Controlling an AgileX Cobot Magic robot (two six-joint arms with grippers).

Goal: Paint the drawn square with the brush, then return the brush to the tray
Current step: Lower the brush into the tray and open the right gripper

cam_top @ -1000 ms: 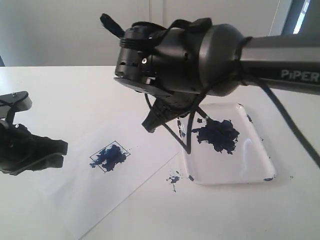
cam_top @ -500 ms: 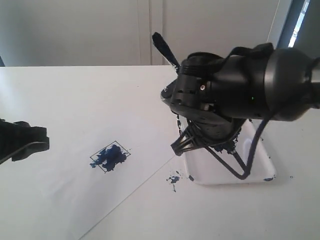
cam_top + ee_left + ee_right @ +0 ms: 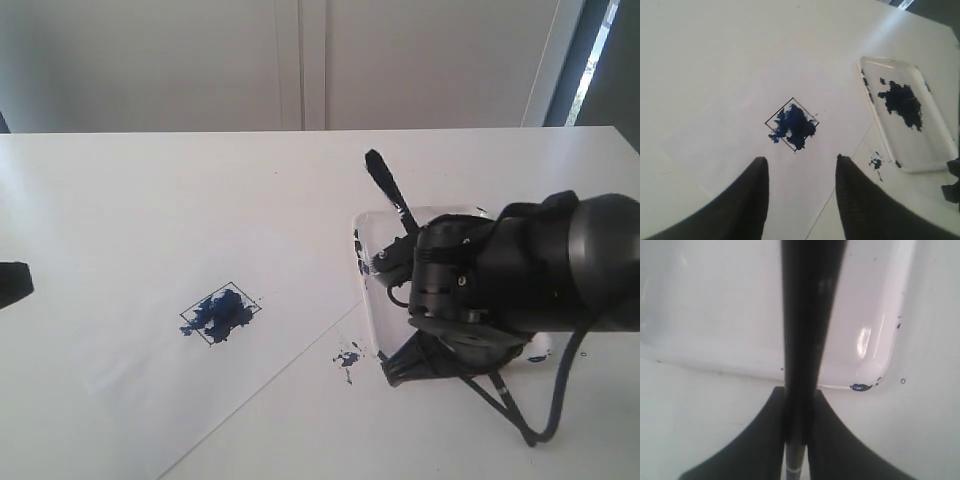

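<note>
The brush's dark tip (image 3: 380, 170) sticks up high above the tray. My right gripper should bring the brush down before it opens.
The drawn square (image 3: 220, 313), smeared dark blue inside, lies on the white paper sheet (image 3: 130, 380). In the left wrist view the square (image 3: 792, 124) sits ahead of my open, empty left gripper (image 3: 801, 160), which hangs above the paper. My right gripper (image 3: 398, 372) is low over the near edge of the tray (image 3: 440, 212) and hides most of it. It is shut (image 3: 799, 395) on the brush (image 3: 807, 315). The handle points out over the tray (image 3: 715, 305). The brush's dark tip (image 3: 380, 175) sticks up behind the wrist. The paint blob shows in the tray (image 3: 935, 145).
A small blue paint splatter (image 3: 348, 357) marks the table between the paper's corner and the tray. Only a dark sliver of the left arm (image 3: 10, 283) shows at the exterior view's left edge. A black cable (image 3: 545, 425) loops under the right arm.
The right arm has swung right and down with the brush, from above the paper's edge onto the tray. The left arm has drawn back left, almost out of the exterior view.
</note>
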